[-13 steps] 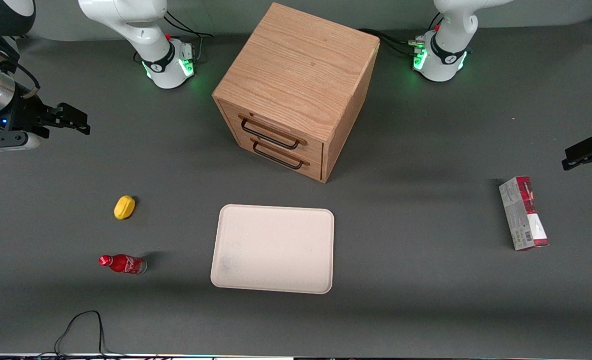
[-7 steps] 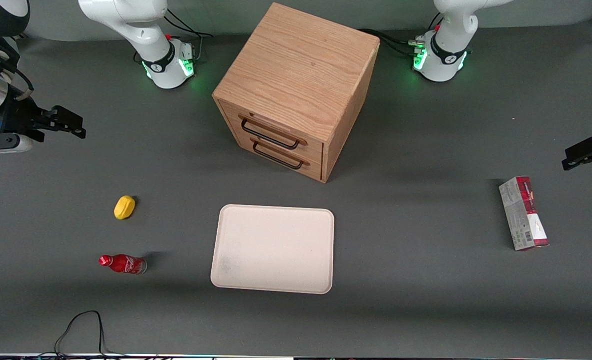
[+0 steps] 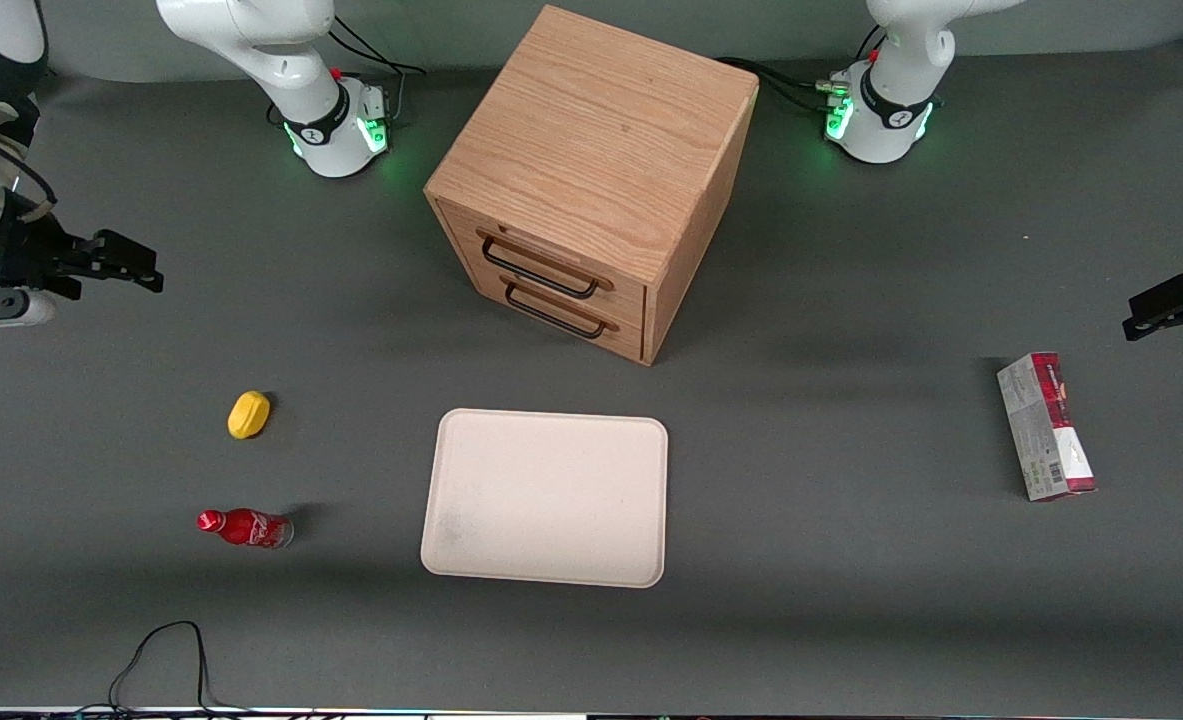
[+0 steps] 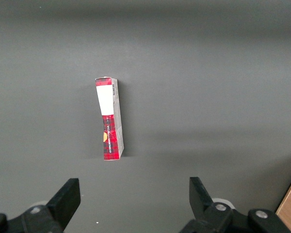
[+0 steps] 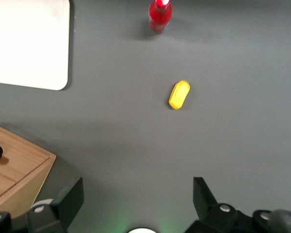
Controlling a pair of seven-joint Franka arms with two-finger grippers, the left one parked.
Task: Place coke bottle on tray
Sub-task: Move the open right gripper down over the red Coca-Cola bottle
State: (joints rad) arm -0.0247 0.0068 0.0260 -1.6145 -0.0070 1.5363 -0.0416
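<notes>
My right gripper grabs the coke bottle by its red cap (image 3: 210,521) next, to place the coke bottle on the tray (image 3: 547,497).
The small red coke bottle (image 3: 246,527) lies on its side on the grey table, near the front camera at the working arm's end. It also shows in the right wrist view (image 5: 160,14). The cream tray (image 3: 547,497) lies flat beside the bottle, in front of the wooden drawer cabinet (image 3: 591,180); a part of it shows in the right wrist view (image 5: 29,43). My right gripper (image 3: 136,265) hangs high above the table, farther from the camera than the bottle and well apart from it. It is open and empty (image 5: 138,196).
A yellow object (image 3: 249,414) lies between my gripper and the bottle; it also shows in the right wrist view (image 5: 179,94). A red-and-grey carton (image 3: 1046,426) lies toward the parked arm's end. A black cable (image 3: 161,655) loops at the table's front edge.
My right gripper has drifted toward the table's edge at the working arm's end and a little nearer the camera. The bottle, tray and the rest have not moved.
</notes>
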